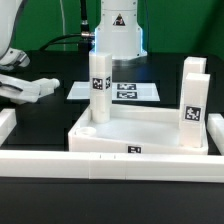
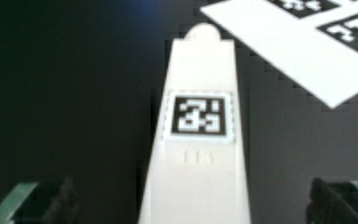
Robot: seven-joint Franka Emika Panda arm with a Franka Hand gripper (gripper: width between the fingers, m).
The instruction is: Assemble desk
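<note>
The lying leg should be grabbed by its plain tagless end [image 2: 195,195] with my gripper, so that the leg's rounded tip stays free to go into the desk top.
The desk top [image 1: 150,132], a white shallow tray, lies in the middle of the table. One white leg [image 1: 99,84] stands upright at its back left corner, and two more [image 1: 193,100] stand at its right side. Another leg [image 2: 197,150] with a square tag lies flat on the black table, and it also shows at the exterior view's left [image 1: 42,87]. My gripper [image 2: 190,200] is open and straddles this lying leg. Its dark fingers [image 2: 34,202] stand well apart from the leg on both sides. In the exterior view the gripper [image 1: 14,88] is low at the far left.
The marker board [image 1: 125,90] lies behind the tray; its corner also shows in the wrist view [image 2: 309,45]. A long white border rail [image 1: 100,163] runs along the front, with another piece at the left [image 1: 5,125]. The robot base [image 1: 118,30] stands at the back.
</note>
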